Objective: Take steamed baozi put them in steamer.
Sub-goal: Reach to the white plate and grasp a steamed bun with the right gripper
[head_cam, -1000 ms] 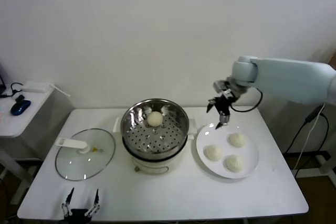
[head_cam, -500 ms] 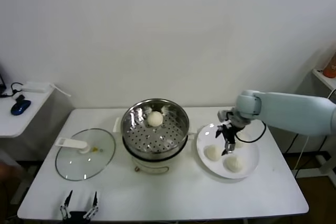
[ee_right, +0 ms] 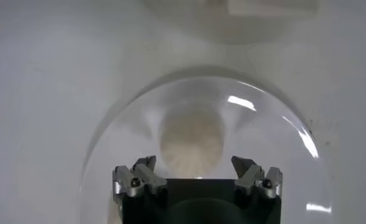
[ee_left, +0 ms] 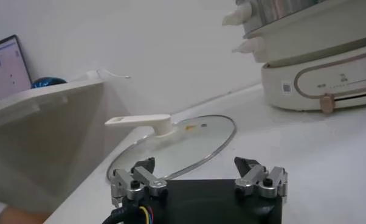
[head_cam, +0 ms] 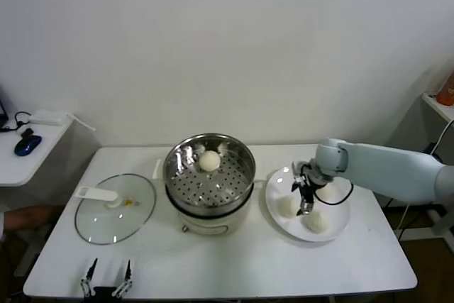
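I will next use my right gripper to grab the baozi by its rounded sides and put another bun in the steamer (head_cam: 209, 175) beside the first.
The steamer (head_cam: 209, 175), a shiny steel pot on a cream base, stands mid-table with one baozi (head_cam: 209, 160) on its perforated floor. Three more baozi lie on a white plate (head_cam: 274, 186) to its right: one on the left (head_cam: 286, 206), one at the front (head_cam: 318, 222), one at the back (head_cam: 328, 192) partly behind the arm. My right gripper (head_cam: 303, 208) is open, low over the plate between the left and front buns. In the right wrist view a baozi (ee_right: 191, 140) lies just ahead of the open gripper (ee_right: 194, 167). My left gripper (head_cam: 106, 283) is parked open at the table's front edge.
A glass lid (head_cam: 115, 208) with a white handle lies left of the steamer; it also shows in the left wrist view (ee_left: 189, 143) just ahead of the left gripper (ee_left: 198, 167). A side table (head_cam: 28, 148) with a blue mouse stands far left.
My right gripper came down from above the plate's back edge to just over the plate among the buns. The left arm, the steamer and the buns have not moved.
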{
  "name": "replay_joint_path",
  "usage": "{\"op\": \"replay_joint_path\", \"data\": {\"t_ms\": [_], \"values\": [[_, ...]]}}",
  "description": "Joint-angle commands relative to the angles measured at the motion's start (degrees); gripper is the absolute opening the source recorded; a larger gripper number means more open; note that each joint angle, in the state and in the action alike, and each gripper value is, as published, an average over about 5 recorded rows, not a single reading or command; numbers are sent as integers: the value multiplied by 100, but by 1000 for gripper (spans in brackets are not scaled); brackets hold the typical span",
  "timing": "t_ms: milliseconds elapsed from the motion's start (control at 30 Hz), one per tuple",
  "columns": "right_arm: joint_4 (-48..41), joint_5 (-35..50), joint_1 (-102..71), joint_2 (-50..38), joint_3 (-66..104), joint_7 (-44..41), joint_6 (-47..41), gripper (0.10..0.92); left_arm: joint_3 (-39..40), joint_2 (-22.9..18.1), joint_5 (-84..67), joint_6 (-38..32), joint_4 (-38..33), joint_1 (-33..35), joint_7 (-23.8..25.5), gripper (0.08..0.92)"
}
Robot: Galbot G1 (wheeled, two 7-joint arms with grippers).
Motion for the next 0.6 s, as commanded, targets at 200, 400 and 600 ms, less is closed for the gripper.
{"op": "replay_joint_path", "data": {"t_ms": [200, 400, 600], "values": [[-99, -138, -477, -9, 437, 116, -157, 762, -15, -4, 17, 18, -25, 21, -6, 823], [-85, -177, -478, -40, 510, 135, -184, 640, -18, -6, 22, 13, -29, 23, -11, 823], [449, 291, 543, -198, -103, 50, -156, 603, -28, -2, 21, 11, -59, 43, -15, 823]]}}
